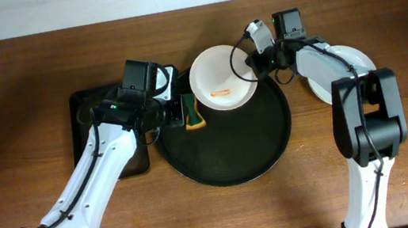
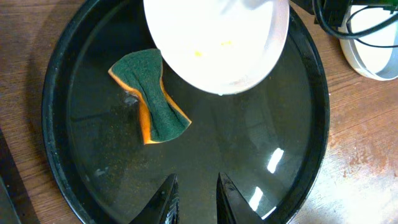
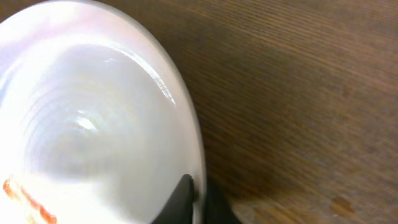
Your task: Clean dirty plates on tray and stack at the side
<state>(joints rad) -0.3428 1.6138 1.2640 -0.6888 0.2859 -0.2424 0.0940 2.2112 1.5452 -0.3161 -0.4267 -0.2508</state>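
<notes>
I should next grip the green and orange sponge (image 1: 192, 112) across its narrow middle with my left gripper; its free wide end can wipe the plate.
A white dirty plate (image 1: 221, 78) with an orange smear hangs tilted over the far edge of the round black tray (image 1: 231, 166). My right gripper (image 1: 254, 63) is shut on its right rim. In the right wrist view the fingers (image 3: 183, 196) pinch that plate (image 3: 93, 124) at the rim. My left gripper (image 2: 198, 199) hovers high over the tray (image 2: 261, 143), jaws slightly apart and empty. A green and orange sponge (image 2: 149, 96) lies on the tray just ahead of it, beside the plate's (image 2: 217, 43) left edge. In the overhead view the left gripper (image 1: 174, 115) is beside the sponge (image 1: 192, 112).
White plates (image 1: 346, 70) sit stacked on the wooden table right of the tray, also seen as plates (image 2: 373, 50) in the left wrist view. A smaller rectangular black tray (image 1: 86, 126) lies at the left under my left arm.
</notes>
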